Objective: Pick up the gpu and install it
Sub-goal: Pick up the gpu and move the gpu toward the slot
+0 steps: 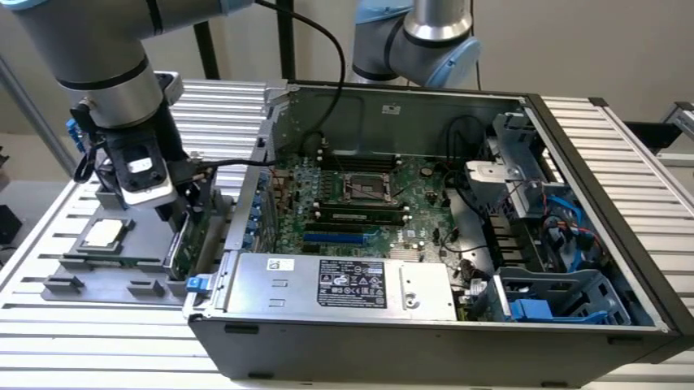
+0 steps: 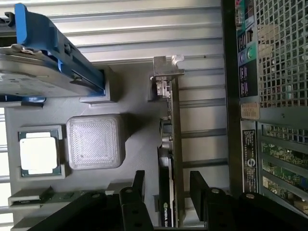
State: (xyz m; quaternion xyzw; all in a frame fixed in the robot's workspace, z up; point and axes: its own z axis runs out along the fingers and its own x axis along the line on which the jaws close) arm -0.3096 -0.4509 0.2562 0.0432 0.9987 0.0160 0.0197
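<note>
My gripper pinches the GPU by its free upper edge (image 1: 193,221) next. The GPU stands on edge with its bottom sunk in the tray slot (image 1: 177,286).
The gpu (image 2: 168,144) stands on edge in a slot of the grey holder tray (image 2: 134,139), its silver end bracket (image 2: 166,72) at the end away from my fingers. My gripper (image 2: 168,185) is open and straddles the card's near end, one black finger (image 2: 139,185) on each side with a small gap to the card. In the exterior view, the gripper (image 1: 182,221) hangs low over the gpu (image 1: 179,248), which sits just outside the open computer case (image 1: 434,219), on the exterior view's left.
On the tray lie a small square silver chip (image 2: 38,154), a grey square block (image 2: 96,142) and a hard drive in a blue frame (image 2: 48,62). The case's perforated rear wall (image 2: 279,57) is close beside the card. A second arm (image 1: 418,36) stands behind the case.
</note>
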